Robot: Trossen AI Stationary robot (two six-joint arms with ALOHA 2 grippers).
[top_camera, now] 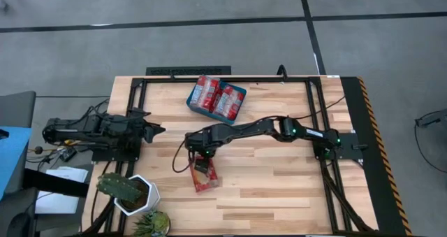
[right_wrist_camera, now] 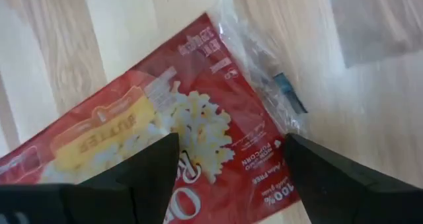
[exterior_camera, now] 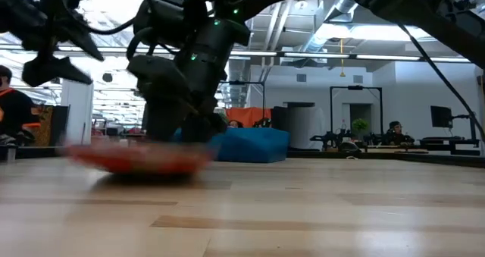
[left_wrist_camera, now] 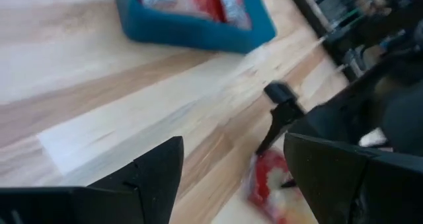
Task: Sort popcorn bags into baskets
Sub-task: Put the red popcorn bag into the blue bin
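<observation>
The last popcorn bag is still loose and needs to be sorted into the teal basket. My right gripper should grab the bag by its end with the clear wrapper (right_wrist_camera: 268, 88) for that.
One popcorn bag (top_camera: 204, 175), red with a yellow label, lies flat on the wooden table near its middle; it also shows in the right wrist view (right_wrist_camera: 185, 118) and as a blur in the low view (exterior_camera: 140, 158). My right gripper (top_camera: 202, 157) (right_wrist_camera: 228, 178) hovers right over it, open, one finger over each side of the bag. The teal basket (top_camera: 242, 94) (left_wrist_camera: 192, 32) stands near the far edge and holds several bags (top_camera: 213, 96). My left gripper (top_camera: 159, 131) (left_wrist_camera: 231, 178) waits open at the table's left side, pointing toward the middle. My right gripper comes at the bag from above, pointing down, with its open fingers (right_wrist_camera: 155, 164) over the red printed face (right_wrist_camera: 198, 128). Whether the fingertips touch the bag I cannot tell. The bag lies flat on the table.
A white pot with a cactus (top_camera: 136, 194) and a second plant (top_camera: 155, 223) stand at the near left corner. Black frame rails (top_camera: 318, 118) run along the table's sides. Bare wood (top_camera: 279, 181) lies to the right of the bag.
</observation>
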